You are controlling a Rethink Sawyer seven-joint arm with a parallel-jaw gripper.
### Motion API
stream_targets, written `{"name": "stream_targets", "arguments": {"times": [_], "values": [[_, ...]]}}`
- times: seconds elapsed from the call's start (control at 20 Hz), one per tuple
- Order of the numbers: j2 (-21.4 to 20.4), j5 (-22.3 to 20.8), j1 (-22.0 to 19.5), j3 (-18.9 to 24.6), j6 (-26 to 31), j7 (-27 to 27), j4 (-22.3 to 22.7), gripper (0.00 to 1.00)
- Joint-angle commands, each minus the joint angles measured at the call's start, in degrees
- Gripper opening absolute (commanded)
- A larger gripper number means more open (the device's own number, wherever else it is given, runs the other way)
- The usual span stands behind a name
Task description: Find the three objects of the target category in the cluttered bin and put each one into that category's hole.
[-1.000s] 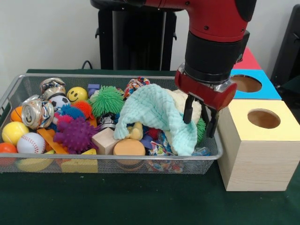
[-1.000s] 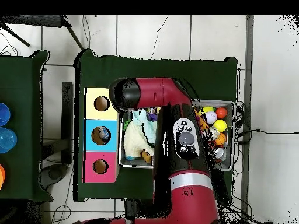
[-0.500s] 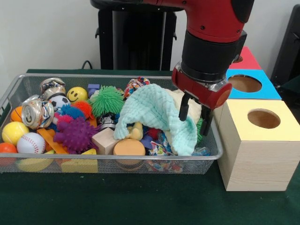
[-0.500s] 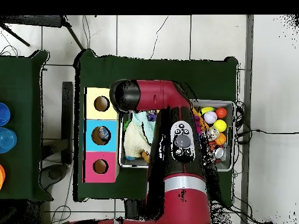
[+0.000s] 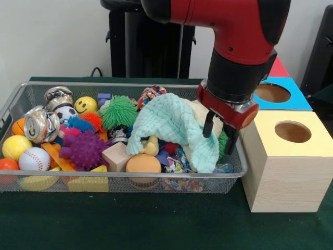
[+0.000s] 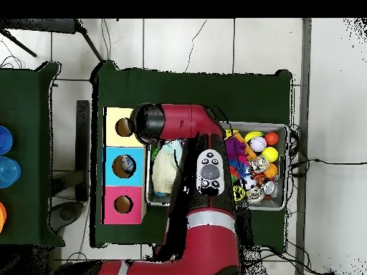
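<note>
The mint-green cloth is next for my gripper to pick up by its raised fold (image 5: 199, 136), because the rest of the cloth lies loosely draped over the toys.
The silver wire-mesh bin (image 5: 125, 183) is full of toys: balls, spiky toys, cans, wooden blocks and a mint green cloth (image 5: 174, 125) draped over a cream item at its right end. My gripper (image 5: 218, 134) hangs open and empty at the bin's right end, fingers beside the cloth's right edge, just inside the rim. Three wooden boxes with round holes stand to the right: yellow (image 5: 291, 133), blue (image 5: 276, 94) and red (image 5: 274, 66). In the overhead view the arm (image 6: 208, 172) covers the bin's middle; the cloth (image 6: 166, 161) shows at the bin's left end.
A baseball (image 5: 34, 159), yellow ball (image 5: 15, 147), crushed can (image 5: 41, 126), purple spiky ball (image 5: 83, 149), green spiky ball (image 5: 118, 111) and smiley ball (image 5: 85, 105) fill the left half. A wooden block (image 5: 117, 156) and round wooden disc (image 5: 143, 163) lie at the front.
The gripper has shifted slightly right and down within the bin's right end, still open and empty. The arm's upper links swung left in the overhead view. The toys have not moved.
</note>
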Motion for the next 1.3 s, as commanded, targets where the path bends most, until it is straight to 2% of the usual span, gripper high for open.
{"name": "stream_targets", "arguments": {"times": [0.05, 0.6, 1.1, 1.3], "values": [[4.95, 4.79, 1.46, -2.32, -4.62, 16.93, -1.68, 1.0], [6.9, 11.58, 2.67, -5.35, -5.47, 18.38, -3.34, 1.0], [8.4, 13.88, 2.71, -7.84, -7.42, 15.95, -4.6, 1.0], [9.71, 15.09, 2.51, -7.81, -10.28, 15.35, -4.75, 1.0]]}}
